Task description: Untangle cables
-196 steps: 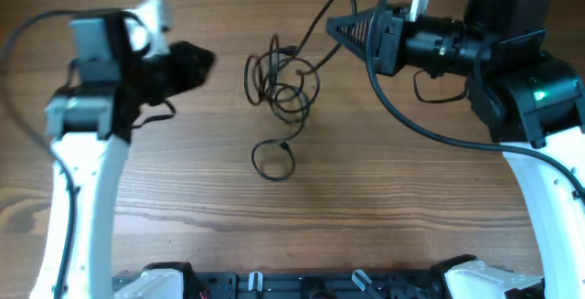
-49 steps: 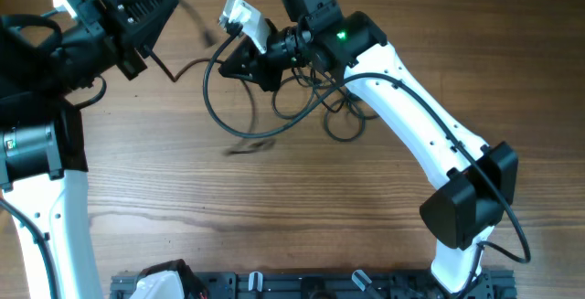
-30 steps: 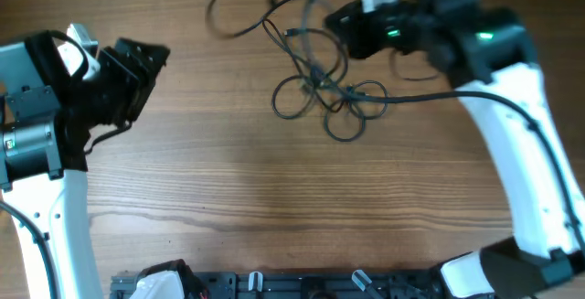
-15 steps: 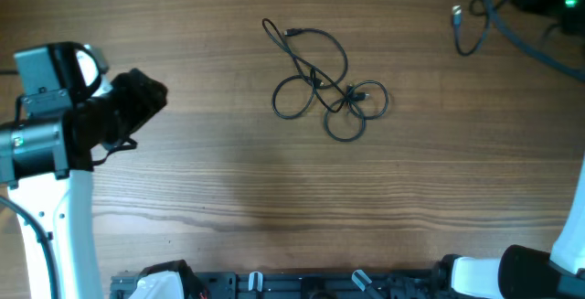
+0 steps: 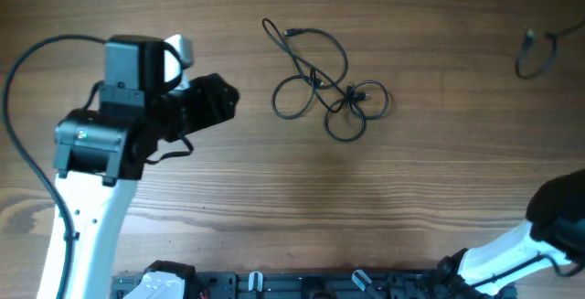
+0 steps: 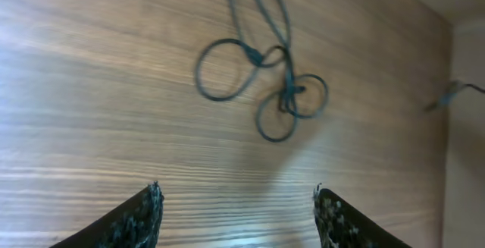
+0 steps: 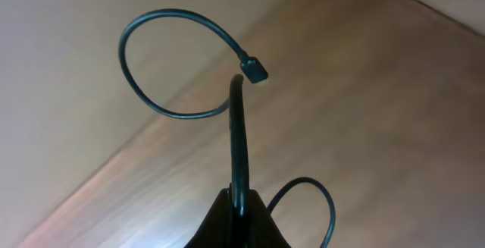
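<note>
I should keep holding the cable with my right gripper and move it about 7 cm to the right and about 6 cm down before letting go, because its plug end hangs above the table and the cable would fall short onto wood if I opened now.
A knotted bundle of thin black cable [image 5: 322, 89] lies in several loops on the wooden table, upper middle of the overhead view, and shows ahead in the left wrist view [image 6: 265, 81]. My left gripper [image 5: 219, 102] is open and empty, left of the bundle and apart from it; its fingertips [image 6: 235, 202] frame bare wood. A second black cable [image 5: 535, 50] shows at the top right edge. My right gripper [image 7: 241, 202] is shut on this cable [image 7: 236, 127], whose plug end [image 7: 254, 70] curls above the fingers. The right gripper itself is out of the overhead view.
The wooden table [image 5: 274, 208] spans the overhead view. A black rail with clips [image 5: 302, 283] runs along the front edge. The right arm's base [image 5: 539, 235] sits at the bottom right.
The right arm pulled one cable free of the bundle and carried it off to the top right. The left arm swung right toward the remaining bundle, which has shifted to the right.
</note>
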Controlling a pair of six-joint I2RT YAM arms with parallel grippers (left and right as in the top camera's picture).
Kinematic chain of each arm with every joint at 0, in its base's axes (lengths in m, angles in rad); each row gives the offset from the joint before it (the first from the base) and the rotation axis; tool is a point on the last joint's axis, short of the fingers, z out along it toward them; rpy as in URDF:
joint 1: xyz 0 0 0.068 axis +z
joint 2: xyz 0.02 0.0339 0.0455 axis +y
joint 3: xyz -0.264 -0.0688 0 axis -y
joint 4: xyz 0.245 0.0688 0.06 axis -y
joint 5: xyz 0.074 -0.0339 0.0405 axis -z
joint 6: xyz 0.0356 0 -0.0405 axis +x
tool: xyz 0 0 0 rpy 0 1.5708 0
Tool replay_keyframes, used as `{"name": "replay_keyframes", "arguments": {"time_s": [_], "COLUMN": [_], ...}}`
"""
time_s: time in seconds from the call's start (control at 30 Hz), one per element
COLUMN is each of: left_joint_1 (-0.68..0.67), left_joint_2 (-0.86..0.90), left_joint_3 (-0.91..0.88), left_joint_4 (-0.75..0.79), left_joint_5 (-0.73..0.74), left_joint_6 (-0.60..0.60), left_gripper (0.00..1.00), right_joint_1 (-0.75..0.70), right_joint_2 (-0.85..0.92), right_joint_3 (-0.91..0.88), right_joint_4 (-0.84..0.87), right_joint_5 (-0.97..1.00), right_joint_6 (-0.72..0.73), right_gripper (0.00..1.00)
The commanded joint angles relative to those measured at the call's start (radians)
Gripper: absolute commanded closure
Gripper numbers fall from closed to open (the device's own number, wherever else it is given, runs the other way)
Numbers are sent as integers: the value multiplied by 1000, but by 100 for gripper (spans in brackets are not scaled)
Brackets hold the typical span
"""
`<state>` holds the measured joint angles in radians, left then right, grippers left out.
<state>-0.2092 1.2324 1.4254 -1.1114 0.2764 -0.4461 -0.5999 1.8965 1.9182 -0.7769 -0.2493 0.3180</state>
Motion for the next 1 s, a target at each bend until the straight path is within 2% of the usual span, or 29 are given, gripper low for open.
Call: {"name": "replay_keyframes", "arguments": {"time_s": [0.0, 0.07, 0.1, 0.13, 0.17, 0.2, 0.23, 0.5, 0.57, 0.67, 0.83, 0.97], "left_joint_1": [-52, -71, -77, -82, -87, -93, -99, -127, -127, -130, -180, -230], "left_joint_2": [27, 50, 65, 76, 87, 95, 105, 130, 139, 163, 248, 373], "left_joint_3": [5, 5, 5, 5, 5, 5, 5, 5, 5, 5, 5, 5], "left_joint_4": [33, 50, 58, 62, 66, 69, 71, 81, 94, 121, 217, 326], "left_joint_5": [-10, -10, -9, -9, -9, -9, -9, -14, -24, -24, -24, -46], "left_joint_6": [-5, -33, -33, -33, -34, -34, -37, -36, -36, -49, -119, -252], "left_gripper": [33, 33, 33, 33, 34, 34, 34, 34, 32, 32, 32, 36], "right_joint_1": [-60, -86, -90, -93, -93, -93, -93, -93, -83, -39, 101, 222], "right_joint_2": [62, 86, 90, 93, 93, 93, 93, 53, 19, -34, -55, -55], "right_joint_3": [-1, -1, -1, -1, -1, -1, -1, -1, -1, -1, -1, -1], "right_joint_4": [-3, -2, 3, 6, 10, 15, 19, -48, -78, -164, -308, -330], "right_joint_5": [72, 69, 69, 69, 69, 66, 56, -152, -269, -339, -369, -262], "right_joint_6": [103, 104, 104, 103, 104, 104, 104, 100, 52, -10, -107, -109], "right_gripper": [96, 96, 92, 72, 41, 4, 0, 0, 0, 0, 0, 0]}}
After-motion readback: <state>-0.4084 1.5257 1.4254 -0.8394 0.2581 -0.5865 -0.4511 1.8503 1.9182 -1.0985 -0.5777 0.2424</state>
